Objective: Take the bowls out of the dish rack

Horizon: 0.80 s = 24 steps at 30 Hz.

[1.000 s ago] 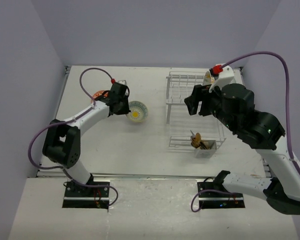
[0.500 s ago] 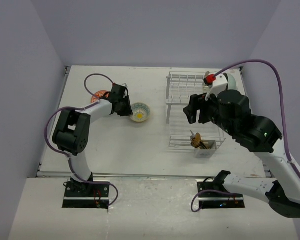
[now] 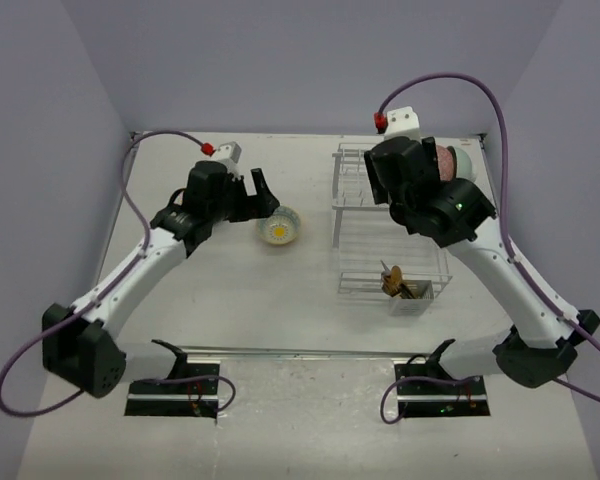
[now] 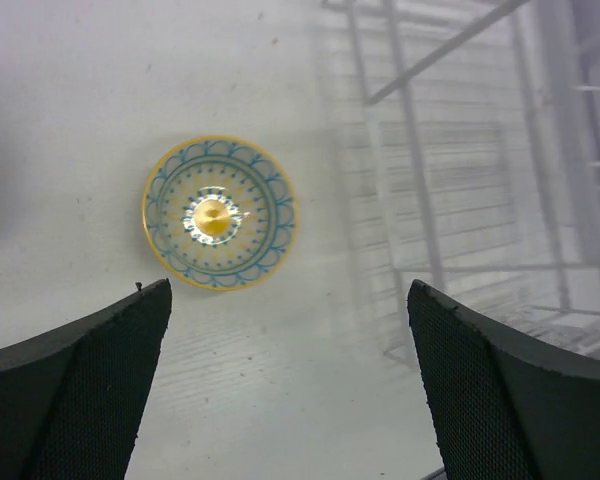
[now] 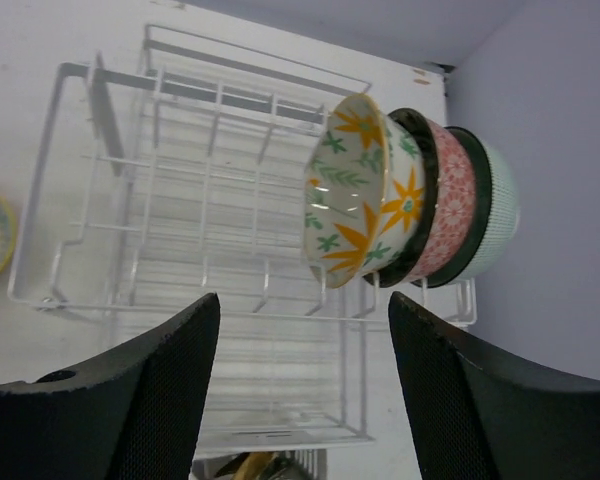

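My right gripper grabs the cream bowl by its exposed rim next, which leaves the opposite rim free for my left gripper.
A yellow-and-blue bowl sits upright on the table, left of the white wire dish rack. My left gripper hangs above and just beside it, open and holding nothing. At the rack's far right end, three bowls stand on edge between the tines: a cream bowl with orange flowers, a pink one and a pale teal one. My right gripper hovers over the rack near them, open, touching none.
A small white cutlery caddy with utensils hangs at the rack's near right corner. Grey walls close in the table at the back and both sides. The rest of the rack's slots hold nothing.
My left gripper opened, let go of the yellow-and-blue bowl on the table and lifted away. My right arm swung down and back over the rack's far end.
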### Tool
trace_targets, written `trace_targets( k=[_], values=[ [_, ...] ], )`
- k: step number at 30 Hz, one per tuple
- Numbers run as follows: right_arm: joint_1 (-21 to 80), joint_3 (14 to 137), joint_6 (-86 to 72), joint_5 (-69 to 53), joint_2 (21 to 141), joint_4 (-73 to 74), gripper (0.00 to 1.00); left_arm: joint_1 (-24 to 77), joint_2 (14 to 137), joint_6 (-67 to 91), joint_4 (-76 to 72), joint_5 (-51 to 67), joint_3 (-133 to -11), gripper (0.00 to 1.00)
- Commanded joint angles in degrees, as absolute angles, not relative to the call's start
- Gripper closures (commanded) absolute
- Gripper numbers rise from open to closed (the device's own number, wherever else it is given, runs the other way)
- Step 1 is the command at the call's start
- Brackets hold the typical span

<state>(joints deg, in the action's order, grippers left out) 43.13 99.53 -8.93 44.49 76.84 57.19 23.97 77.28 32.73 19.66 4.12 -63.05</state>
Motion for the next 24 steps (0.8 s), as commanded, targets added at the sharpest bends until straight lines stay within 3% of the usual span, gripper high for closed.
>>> trace_targets(
  k=[1,5,7,20,24],
  values=[
    [41.1,105.2,-4.2,56.6,79.6,58.5,0.31,26.3,66.8,29.9,25.1,0.4,-62.7,0.0],
    [38.8,108.3,-1.0,62.0,84.2,58.6,0.36,26.8,54.3,26.9,28.2,-2.9,-57.2,0.0],
    [38.4,108.3,0.3,64.1,86.0,57.0,0.49,26.8,50.2,24.4,29.7,-5.6,-54.1,0.0],
    [36.4,106.5,4.7,66.4,93.9,54.3,0.52,26.7,47.3,20.7,31.2,-7.3,-47.2,0.0],
    [35.8,102.5,9.0,68.2,93.2,47.1,0.52,26.7,46.3,20.5,30.4,-6.1,-46.6,0.0]
  ],
)
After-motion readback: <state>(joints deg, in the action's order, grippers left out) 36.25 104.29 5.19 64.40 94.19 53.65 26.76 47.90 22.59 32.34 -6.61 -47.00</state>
